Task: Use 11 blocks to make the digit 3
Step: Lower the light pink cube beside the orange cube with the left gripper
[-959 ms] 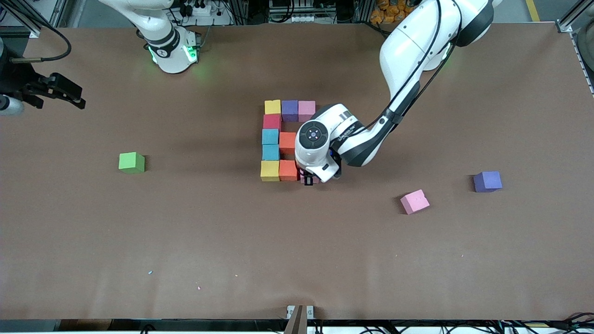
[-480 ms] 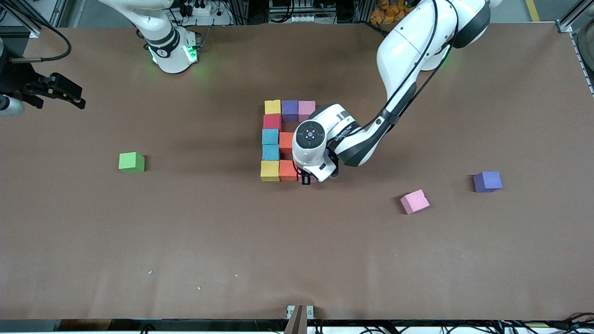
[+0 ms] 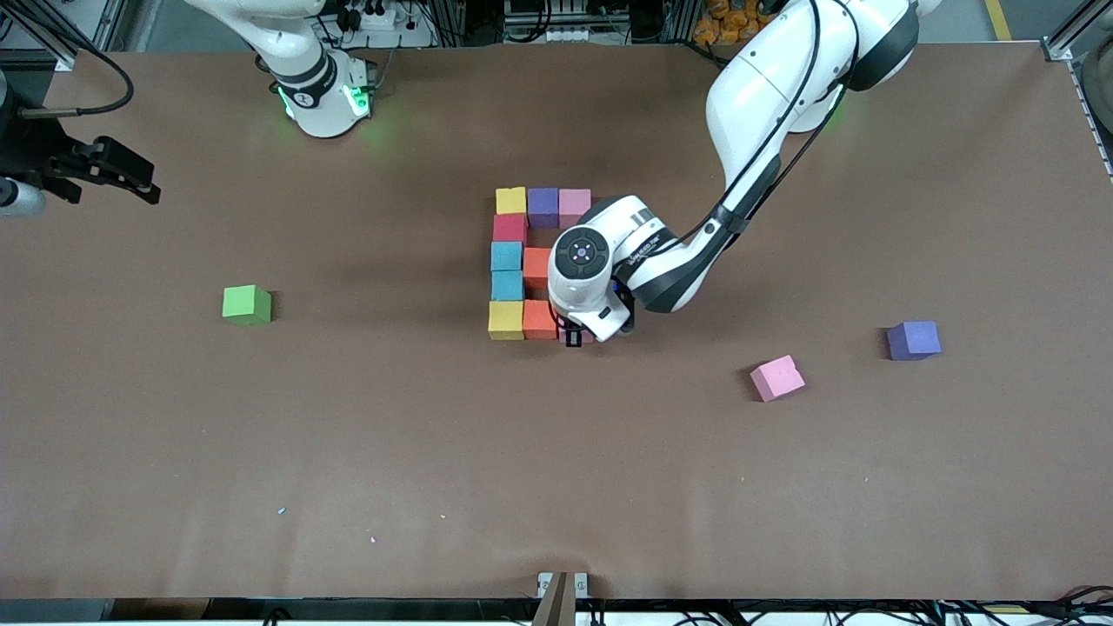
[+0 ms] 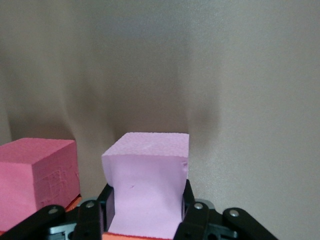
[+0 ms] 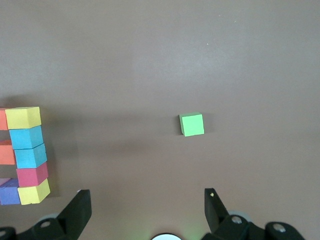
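Note:
I should open my left gripper now. The pink block's lower edge lines up with the orange block's on the tabletop, so the pink block would rest there.
Ten blocks, besides the held one, form a figure in mid-table: yellow (image 3: 510, 200), purple (image 3: 543, 207) and pink (image 3: 574, 205) in the row farthest from the camera. A column of red (image 3: 509, 228), blue (image 3: 506, 256), blue (image 3: 507, 285) and yellow (image 3: 505, 320) runs down from it. An orange block (image 3: 537, 265) adjoins the column, and another orange block (image 3: 539, 320) is in the nearest row. My left gripper (image 3: 576, 337) (image 4: 146, 215) is shut on a pink block (image 4: 147, 175), low beside that nearest orange block. My right gripper (image 5: 146, 195) is open and empty, high over the table.
A loose pink block (image 3: 776, 377) and a loose purple block (image 3: 913, 340) lie toward the left arm's end. A green cube (image 3: 247, 305) (image 5: 192, 124) sits alone toward the right arm's end. The left arm's hand covers the inside of the figure.
The left gripper has shifted slightly toward the nearest orange block, carrying the pink block with it. The right arm has not moved.

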Controlling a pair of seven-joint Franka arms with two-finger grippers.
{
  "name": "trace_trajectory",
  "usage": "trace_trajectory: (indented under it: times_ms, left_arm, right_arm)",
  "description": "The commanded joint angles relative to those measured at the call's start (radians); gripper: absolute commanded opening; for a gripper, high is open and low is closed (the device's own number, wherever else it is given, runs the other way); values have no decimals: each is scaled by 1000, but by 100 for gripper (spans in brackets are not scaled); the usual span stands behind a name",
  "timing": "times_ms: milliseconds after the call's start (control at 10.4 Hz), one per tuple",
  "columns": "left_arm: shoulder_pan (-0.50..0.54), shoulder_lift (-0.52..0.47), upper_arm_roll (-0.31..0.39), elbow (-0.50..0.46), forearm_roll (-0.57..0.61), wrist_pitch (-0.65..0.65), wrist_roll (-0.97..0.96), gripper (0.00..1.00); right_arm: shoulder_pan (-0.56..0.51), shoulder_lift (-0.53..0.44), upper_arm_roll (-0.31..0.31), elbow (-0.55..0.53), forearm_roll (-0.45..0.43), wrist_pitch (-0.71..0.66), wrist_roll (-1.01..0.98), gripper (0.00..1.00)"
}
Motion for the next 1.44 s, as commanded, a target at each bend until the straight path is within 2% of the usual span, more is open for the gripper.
trace_trajectory:
  times_ms: [0, 288, 384, 480, 576, 959, 1343]
  left_arm:
    - [-16, 19, 12, 35, -23, -5, -10, 34]
    - [-18, 22, 12, 35, -23, 2, -10, 37]
    - [-18, 22, 12, 35, -23, 4, -10, 44]
    - [-18, 22, 12, 35, -21, 4, -1, 63]
    - [-18, 25, 12, 35, -20, 4, 7, 100]
    - [-15, 13, 12, 33, -20, 1, 15, 100]
    - [-7, -73, -9, 25, -17, -82, 16, 100]
  right_arm:
    - [-7, -15, 7, -5, -10, -8, -9, 100]
    - [-7, -15, 7, -5, -10, -10, -9, 100]
    - [-7, -15, 7, -5, -10, -10, -9, 100]
    - [-7, -15, 7, -5, -10, -11, -9, 100]
    - [-7, -15, 7, -5, -10, -14, -9, 100]
    - [-7, -15, 7, -5, -10, -14, -9, 100]
    - [-7, -15, 7, -5, -10, -16, -9, 100]
